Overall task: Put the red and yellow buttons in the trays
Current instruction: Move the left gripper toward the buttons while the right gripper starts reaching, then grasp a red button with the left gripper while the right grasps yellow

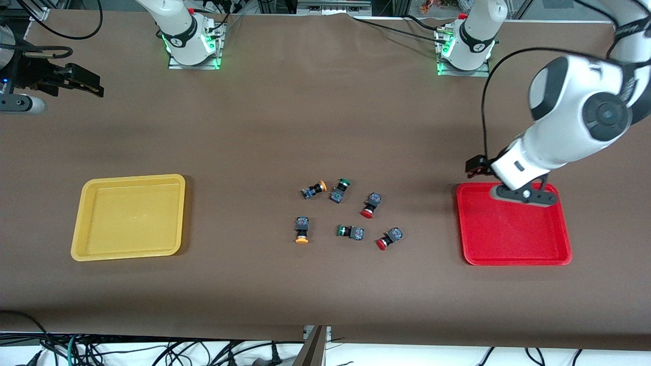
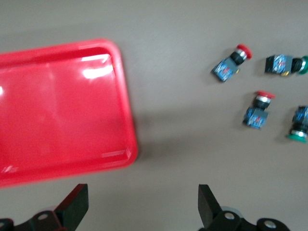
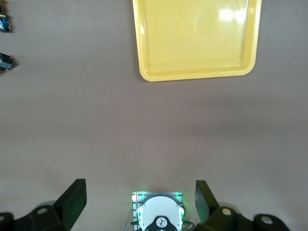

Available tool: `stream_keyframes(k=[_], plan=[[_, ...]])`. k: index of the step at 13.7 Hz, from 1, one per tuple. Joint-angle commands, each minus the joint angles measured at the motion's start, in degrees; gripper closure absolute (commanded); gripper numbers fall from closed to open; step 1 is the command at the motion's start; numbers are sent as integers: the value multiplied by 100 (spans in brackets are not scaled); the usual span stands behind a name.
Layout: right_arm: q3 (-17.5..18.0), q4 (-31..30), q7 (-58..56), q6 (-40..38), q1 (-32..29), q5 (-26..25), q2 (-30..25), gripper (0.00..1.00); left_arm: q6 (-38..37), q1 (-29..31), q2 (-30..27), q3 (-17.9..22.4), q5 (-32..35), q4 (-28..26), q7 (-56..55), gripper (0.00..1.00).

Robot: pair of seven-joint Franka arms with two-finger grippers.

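Note:
Next, my left gripper takes hold of a red-capped button by its body block point(image 1: 393, 235) for the red tray point(image 1: 513, 256).
Two red-capped buttons point(image 1: 367, 212) point(image 1: 382, 244) and two yellow-capped buttons point(image 1: 320, 186) point(image 1: 302, 238) lie loose mid-table. The red tray point(image 1: 513, 256) lies empty toward the left arm's end. The yellow tray point(image 1: 129, 250) lies empty toward the right arm's end. My left gripper point(image 1: 477, 166) hangs open and empty over the table by the red tray's corner; its wrist view shows its fingers point(image 2: 77, 207) apart, the red tray point(image 2: 126, 120) and both red-capped buttons point(image 2: 231, 61) point(image 2: 259, 107). My right gripper point(image 1: 94, 86) waits open and empty, high at the right arm's end of the table.
Two green-capped buttons point(image 1: 344, 183) point(image 1: 341, 231) lie among the others. The right wrist view shows the yellow tray point(image 3: 192, 74), the right arm's base point(image 3: 159, 214) and two button bodies point(image 3: 5, 61) at its edge. Cables hang along the table's near edge.

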Motion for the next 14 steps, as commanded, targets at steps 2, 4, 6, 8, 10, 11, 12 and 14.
stream_keyframes(k=[2,4,6,8,10,11,12,14], plan=[[27,121,66,498,353,-12,597,0,1170,-497,733,26,54,150,129,0],[27,121,23,892,565,-12,1028,0,1498,-814,1207,35,88,429,409,0],[27,121,31,1279,819,-47,1485,0,1866,-832,1839,26,45,842,1266,0],[27,121,110,1902,1004,5,1941,0,2121,-850,2358,17,1,993,1841,0],[27,130,163,2648,1232,14,2451,0,2954,-946,2737,-61,10,985,2009,0],[27,130,242,3079,1329,32,2654,0,3193,-990,2887,-62,62,985,2079,0],[27,121,364,3387,1426,41,2839,0,3413,-1043,3053,-62,63,1002,2237,0],[27,130,925,3994,1777,23,3146,0,3992,-1052,3283,-62,63,994,2535,0]])
